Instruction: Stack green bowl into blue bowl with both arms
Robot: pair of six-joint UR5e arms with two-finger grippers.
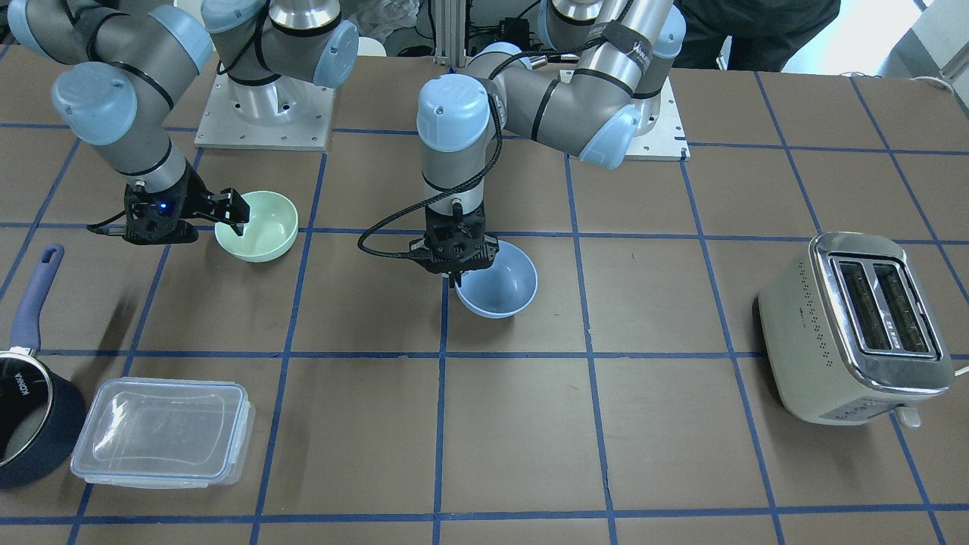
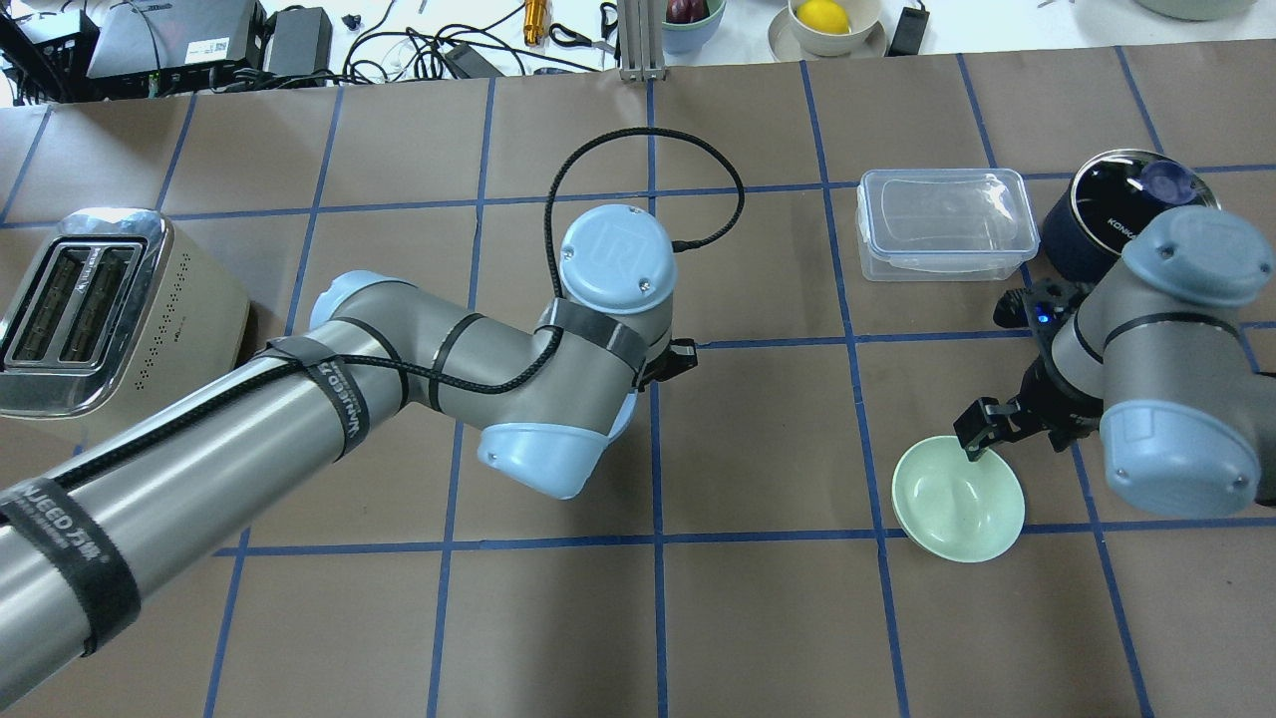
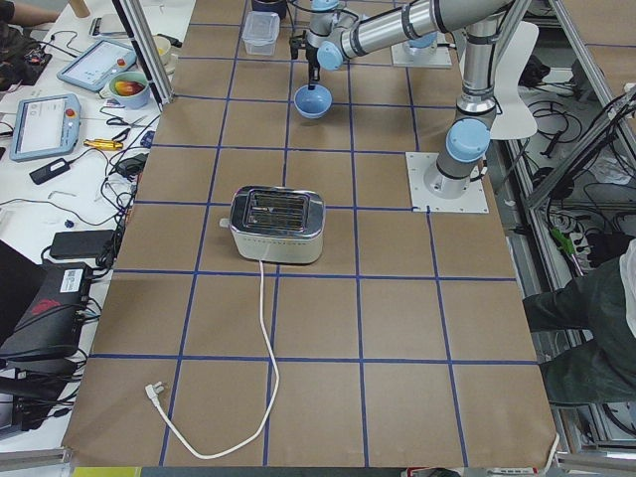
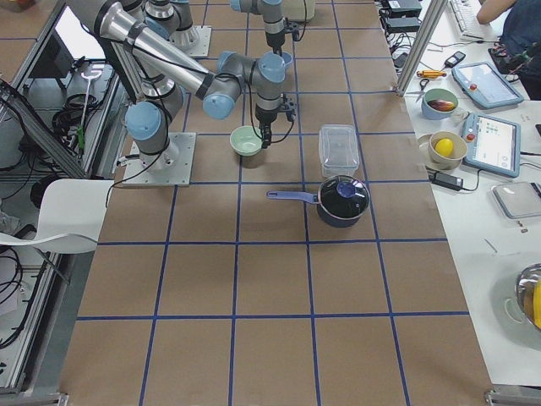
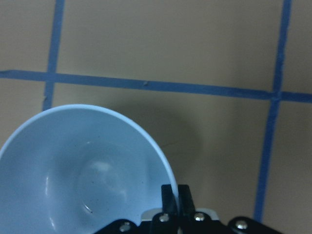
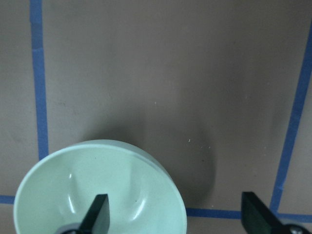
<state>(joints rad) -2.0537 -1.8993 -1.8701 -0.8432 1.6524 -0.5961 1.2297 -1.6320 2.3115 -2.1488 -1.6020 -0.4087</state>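
Observation:
I will use my right gripper to grab the green bowl by its rim (image 6: 176, 195). The green bowl's base then stays free to go into the blue bowl.
The blue bowl (image 1: 503, 284) hangs tilted near the table's middle, and my left gripper (image 1: 456, 278) is shut on its rim. The left wrist view shows the fingers (image 5: 168, 195) pinching the rim of the blue bowl (image 5: 83, 180). In the overhead view my left arm hides this bowl. The green bowl (image 1: 261, 227) sits upright on the table in front of my right arm. My right gripper (image 1: 231, 216) is open and straddles its rim. One finger (image 6: 99, 207) is inside the green bowl (image 6: 97, 185), the other is outside. The green bowl (image 2: 957, 499) also shows in the overhead view.
A cream toaster (image 1: 855, 325) stands far off on my left side. A clear lidded plastic container (image 1: 163, 431) and a dark navy saucepan (image 1: 30, 409) stand beyond the green bowl on my right side. Blue tape lines grid the brown table.

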